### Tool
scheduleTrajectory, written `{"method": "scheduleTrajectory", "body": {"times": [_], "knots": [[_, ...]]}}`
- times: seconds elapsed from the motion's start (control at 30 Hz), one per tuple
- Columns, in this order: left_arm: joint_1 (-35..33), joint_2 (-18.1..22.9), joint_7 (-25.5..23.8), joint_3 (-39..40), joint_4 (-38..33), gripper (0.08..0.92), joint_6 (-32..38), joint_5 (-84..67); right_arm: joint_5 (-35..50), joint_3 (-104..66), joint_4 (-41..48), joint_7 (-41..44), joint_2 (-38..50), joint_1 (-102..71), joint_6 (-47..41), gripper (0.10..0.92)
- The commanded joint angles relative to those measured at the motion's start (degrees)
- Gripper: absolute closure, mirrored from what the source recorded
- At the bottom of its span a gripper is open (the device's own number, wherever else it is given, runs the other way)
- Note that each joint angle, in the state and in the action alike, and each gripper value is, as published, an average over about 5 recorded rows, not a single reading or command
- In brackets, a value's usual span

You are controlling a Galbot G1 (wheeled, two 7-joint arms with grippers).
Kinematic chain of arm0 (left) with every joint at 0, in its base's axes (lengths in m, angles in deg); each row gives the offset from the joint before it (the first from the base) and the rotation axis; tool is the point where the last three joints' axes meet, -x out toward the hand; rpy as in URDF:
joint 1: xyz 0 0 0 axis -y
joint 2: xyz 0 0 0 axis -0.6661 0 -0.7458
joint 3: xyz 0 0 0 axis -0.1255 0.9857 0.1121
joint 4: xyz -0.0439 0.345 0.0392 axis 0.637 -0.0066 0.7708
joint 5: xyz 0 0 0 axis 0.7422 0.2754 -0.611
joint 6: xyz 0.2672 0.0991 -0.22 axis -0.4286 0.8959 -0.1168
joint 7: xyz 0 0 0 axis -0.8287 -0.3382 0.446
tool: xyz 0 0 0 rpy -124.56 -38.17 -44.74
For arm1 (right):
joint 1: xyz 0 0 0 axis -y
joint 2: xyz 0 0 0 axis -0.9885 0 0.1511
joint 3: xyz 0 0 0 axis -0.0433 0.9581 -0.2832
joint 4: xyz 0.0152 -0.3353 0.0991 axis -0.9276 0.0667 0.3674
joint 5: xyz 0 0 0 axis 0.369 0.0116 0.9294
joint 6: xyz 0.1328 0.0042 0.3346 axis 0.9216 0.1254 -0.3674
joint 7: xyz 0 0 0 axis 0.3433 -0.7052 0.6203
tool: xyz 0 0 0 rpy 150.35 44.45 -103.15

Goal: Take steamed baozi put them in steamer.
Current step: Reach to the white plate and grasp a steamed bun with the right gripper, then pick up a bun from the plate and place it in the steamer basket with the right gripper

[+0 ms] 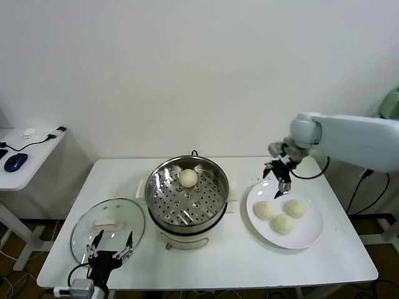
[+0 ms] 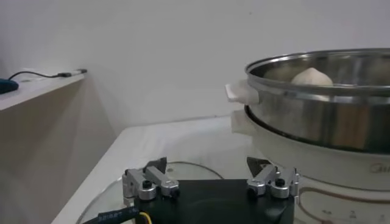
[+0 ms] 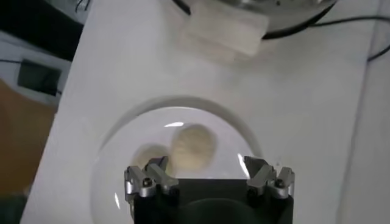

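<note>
I should put another baozi in the steamer (image 1: pixel 187 196), so my right gripper should next grab the baozi on the white plate (image 1: pixel 310 237) by its rounded sides.
The steamer (image 1: pixel 187 196) is a shiny steel pot on a cream base at the table's middle. One baozi (image 1: pixel 189 178) lies at the back of its perforated floor and also shows in the left wrist view (image 2: pixel 311 77). Three baozi (image 1: pixel 282 223) lie on the white plate (image 1: pixel 310 237) to the right. My right gripper (image 1: pixel 279 187) hangs open and empty just above the plate's far left rim. Its wrist view shows two baozi (image 3: pixel 193 143) below the open fingers (image 3: pixel 158 168). My left gripper (image 1: pixel 110 244) rests open and empty over the glass lid.
The round glass lid (image 1: pixel 87 232) with a white handle lies flat at the table's front left. A side desk (image 1: pixel 28 159) with a blue mouse (image 1: pixel 15 161) and cables stands at the far left. A black cable (image 1: pixel 312 175) runs behind the steamer.
</note>
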Motion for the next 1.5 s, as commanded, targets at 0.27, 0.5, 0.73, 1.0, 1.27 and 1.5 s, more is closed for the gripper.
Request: {"method": "scheduleTrajectory", "body": {"times": [0.27,0.5,0.73,1.0,1.27,1.5], "knots": [[-1.1,-0.1,0.1,-0.1,0.5,0.177,1.1,0.3,-5.3,-12.1,6.2,-6.5,0.1,-16.7,-10.1,0.203],[-1.3,-0.1,0.1,-0.1,0.5,0.177,1.3,0.3,-5.3,-13.6,7.5,-6.5,-1.1,-18.7,-10.5,0.203],[-1.5,-0.2,0.1,-0.2,0.6,0.177,1.3,0.2,-5.4,-14.5,9.1,-6.4,-2.1,-19.5,-10.5,0.221],[-1.2,-0.2,0.1,-0.2,0.7,0.177,1.0,0.4,-5.0,-14.5,9.2,-4.0,-1.8,-18.1,-9.3,0.338],[-1.0,-0.1,0.1,0.0,0.5,0.177,0.6,0.8,-1.7,-13.2,8.0,1.6,-0.1,-9.9,-5.3,0.356],[-0.9,-0.4,0.1,-0.1,-0.3,0.177,0.2,0.6,6.1,-5.5,4.1,5.3,-0.8,8.7,-3.6,0.363]]}}
